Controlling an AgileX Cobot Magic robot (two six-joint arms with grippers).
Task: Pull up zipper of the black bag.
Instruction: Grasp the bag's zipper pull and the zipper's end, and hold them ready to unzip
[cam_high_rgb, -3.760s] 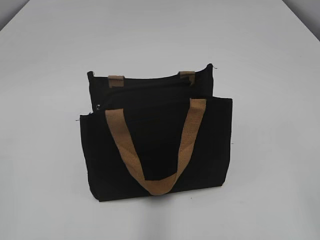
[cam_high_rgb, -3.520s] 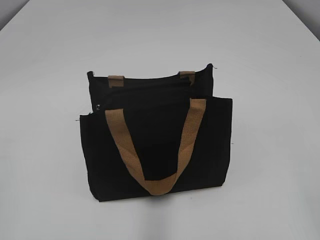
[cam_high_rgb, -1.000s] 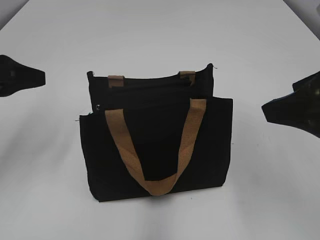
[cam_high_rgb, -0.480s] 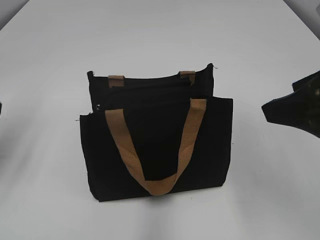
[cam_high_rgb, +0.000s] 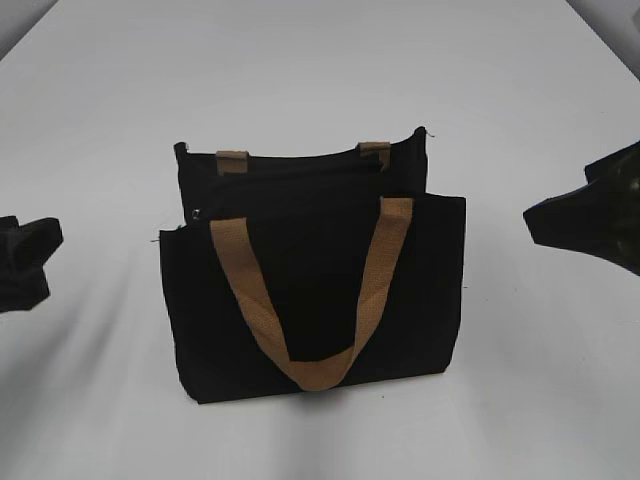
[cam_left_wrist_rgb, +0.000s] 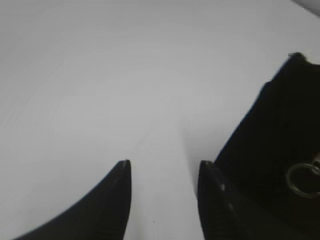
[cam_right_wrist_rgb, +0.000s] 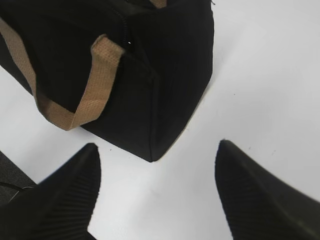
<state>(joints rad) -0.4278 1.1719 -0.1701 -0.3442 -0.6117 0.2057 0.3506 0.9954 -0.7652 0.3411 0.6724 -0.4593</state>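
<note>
My left gripper should grab the black bag's cloth top corner next, because it sticks up beside the pull ring while its wide front lies flat.
The black bag stands upright in the middle of the white table, with tan handles hanging down its front. Its zipper runs along the top edge, and the small silvery pull ring sits at the left end. The ring also shows in the left wrist view beside the bag's side. My left gripper is open and empty, left of the bag. My right gripper is open and empty, right of the bag's corner.
The white table surrounds the bag on all sides. A dark edge shows at the top corners of the exterior view.
My left gripper dropped almost out of the exterior view, then came back in lower at the left edge. The right gripper has come into view at the right edge, and the bag has stayed put.
</note>
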